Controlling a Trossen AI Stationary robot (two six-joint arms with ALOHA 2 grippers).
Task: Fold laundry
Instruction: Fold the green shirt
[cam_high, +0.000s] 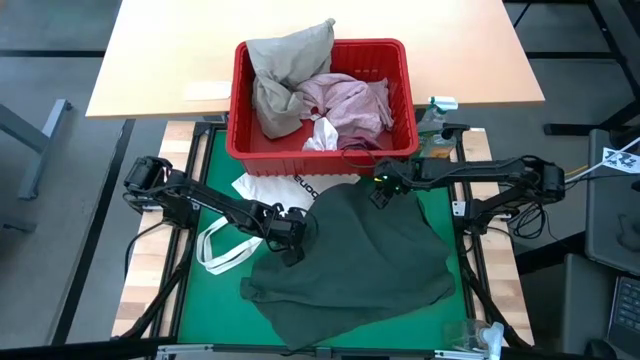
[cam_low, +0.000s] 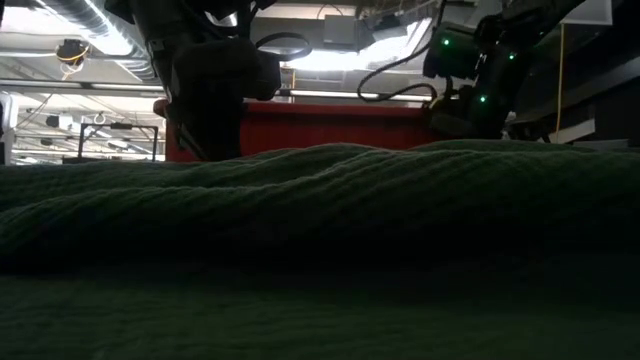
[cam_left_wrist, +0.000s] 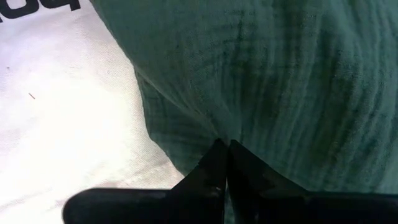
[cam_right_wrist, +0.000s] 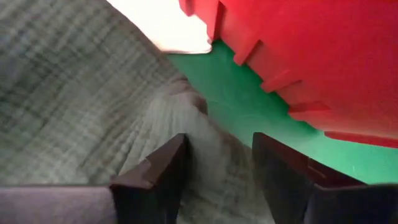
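Observation:
The dark grey-green garment (cam_right_wrist: 81, 93) needs to be spread smooth for folding, so the right gripper will grip it by its loose corner (cam_right_wrist: 211, 149) next.
The laundry on the mat is a dark grey-green garment (cam_high: 365, 255), spread loosely on the green mat (cam_high: 215, 165), its left part overlapping a white tote bag (cam_high: 262, 190). My left gripper (cam_high: 291, 240) is shut at the garment's left edge (cam_left_wrist: 186, 149), beside the tote bag (cam_left_wrist: 62, 112). My right gripper (cam_high: 380, 197) is open at the garment's far edge, just in front of the red basket (cam_high: 320, 150). A ridge of cloth (cam_right_wrist: 211, 143) lies between its fingers. More laundry lies in the basket: beige (cam_high: 285, 70), pink (cam_high: 350, 100) and a small white piece (cam_high: 322, 135). My left gripper pinches the grey-green garment between its two fingers, close to the left edge (cam_left_wrist: 214, 134) where it lies over the tote bag. The fingers slant down from the table's left. The cloth puckers at the fingertips (cam_left_wrist: 217, 155) and rests on the bag and mat. My right gripper stands astride the cloth ridge; I cannot tell whether it touches.
The red basket's wall (cam_right_wrist: 311, 56) stands close beyond my right gripper, with a strip of bare mat (cam_right_wrist: 249, 106) between. The tote's loop handles (cam_high: 220, 250) lie at the mat's left. A bottle (cam_high: 435, 115) stands right of the basket. A wooden table (cam_high: 170, 50) lies behind.

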